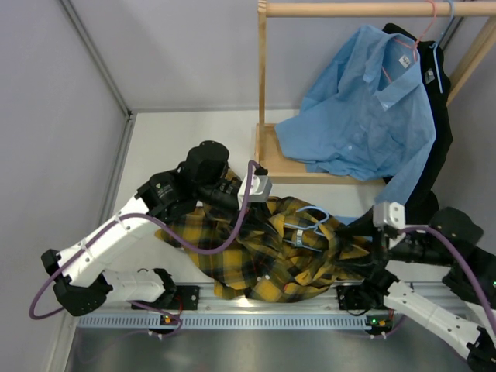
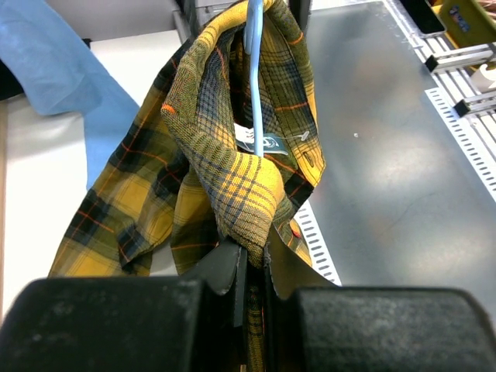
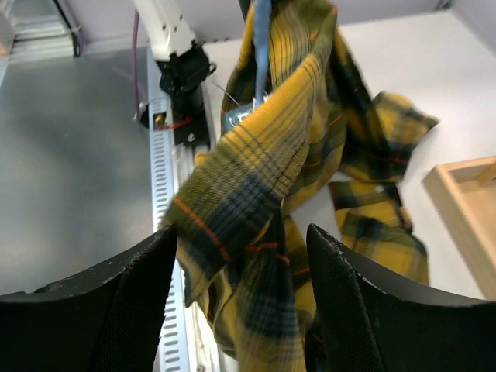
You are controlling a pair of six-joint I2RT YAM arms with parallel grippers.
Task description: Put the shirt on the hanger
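The pale-blue hanger's hook should stay free to hang, so my right gripper should next grab the plaid shirt's hanging fold (image 1: 339, 244) (image 3: 235, 225) near the collar.
The yellow-and-black plaid shirt (image 1: 271, 260) lies bunched between the two arms, partly lifted. The pale-blue hanger (image 1: 310, 221) sits in its folds near the collar. My left gripper (image 2: 256, 260) is shut on a fold of the shirt (image 2: 232, 178); the hanger's bar (image 2: 254, 70) runs up through the fabric above it, beside a small white label (image 2: 256, 139). My right gripper (image 3: 242, 263) stands open, with a hanging fold of the shirt (image 3: 248, 178) between its fingers (image 3: 139, 294) but not pinched. The hanger (image 3: 262, 46) rises behind that fold.
A wooden rack (image 1: 262, 93) stands at the back right, with a light-blue shirt (image 1: 364, 108) on a pink-red hanger (image 1: 411, 46) and a black garment (image 1: 438, 116) behind it. The rack's wooden base (image 3: 465, 209) lies behind the plaid shirt. A slotted rail (image 1: 256, 318) runs along the near edge.
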